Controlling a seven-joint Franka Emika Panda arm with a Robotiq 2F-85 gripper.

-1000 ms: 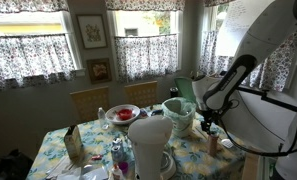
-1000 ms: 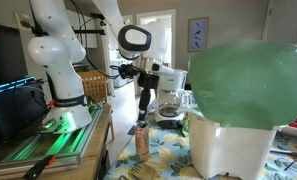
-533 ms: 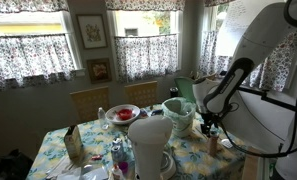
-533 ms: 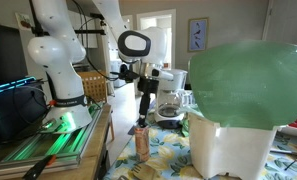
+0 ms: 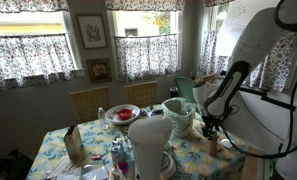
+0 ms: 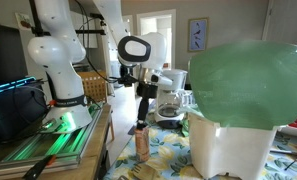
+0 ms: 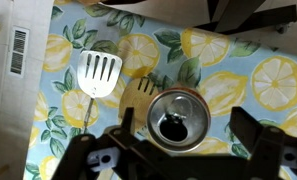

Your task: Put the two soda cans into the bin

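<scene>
My fingers are on both sides of the can's opened top, so they would hold the can if I closed now.
An orange-brown soda can [image 6: 141, 145] stands upright on the lemon-print tablecloth and also shows in an exterior view [image 5: 214, 143]. In the wrist view its opened top [image 7: 176, 118] lies between my two fingers. My gripper [image 6: 141, 120] [image 5: 210, 126] [image 7: 185, 135] is open and points down at a slight tilt, just over the can, with a finger on each side of its top and not touching. The pale mint-green bin [image 5: 177, 110] stands further in on the table; it also looms large and close in an exterior view [image 6: 250, 85]. I can make out the orange-brown can in an exterior view, standing on the table.
A large white rounded container [image 5: 149, 140] stands mid-table, and a red bowl [image 5: 121, 113] behind it. A white slotted spatula [image 7: 98, 73] and a fork [image 7: 144, 88] lie beside the can. A coffee maker [image 6: 169, 92] stands behind. The table edge [image 6: 113, 140] is close to the can.
My gripper has come down a little toward the orange-brown can. The can and the other things have not moved.
</scene>
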